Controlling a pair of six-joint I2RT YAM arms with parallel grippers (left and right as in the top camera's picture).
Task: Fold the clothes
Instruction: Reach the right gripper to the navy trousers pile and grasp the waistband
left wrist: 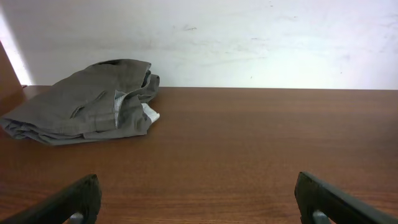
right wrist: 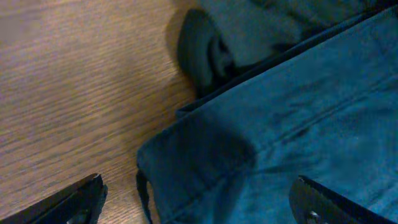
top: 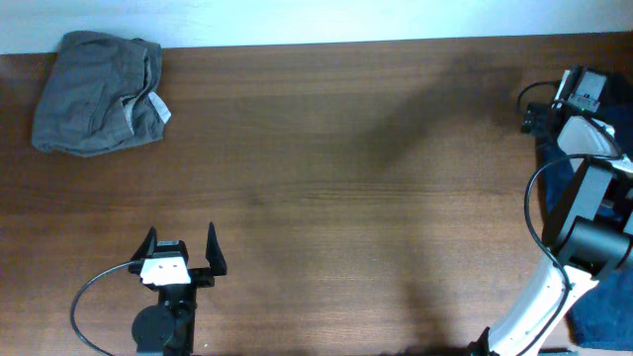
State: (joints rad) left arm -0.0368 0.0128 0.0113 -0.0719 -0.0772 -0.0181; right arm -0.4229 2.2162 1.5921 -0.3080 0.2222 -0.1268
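Observation:
Next, the right gripper grabs the navy-blue garment (right wrist: 298,124) by its seamed edge at the garment's corner (right wrist: 188,167), so the rest trails open for folding.
A folded grey-olive garment (top: 97,94) lies at the table's far left corner; it also shows in the left wrist view (left wrist: 87,102). My left gripper (top: 181,249) is open and empty near the front edge, well short of the garment, with bare wood between its fingers (left wrist: 199,202). My right arm (top: 579,99) reaches over the table's right edge. There my right gripper (right wrist: 199,208) is open, its fingers straddling the edge of a navy-blue garment (right wrist: 298,124) just below it. A dark grey-black garment (right wrist: 236,37) lies beyond the navy one. Navy fabric (top: 601,316) shows under the arm.
The wooden table (top: 346,198) meets a white wall (left wrist: 249,37) at its far edge. The left arm's cable (top: 84,297) loops beside its gripper. The right arm's white link (top: 534,297) and black cable (top: 529,208) cross the right side.

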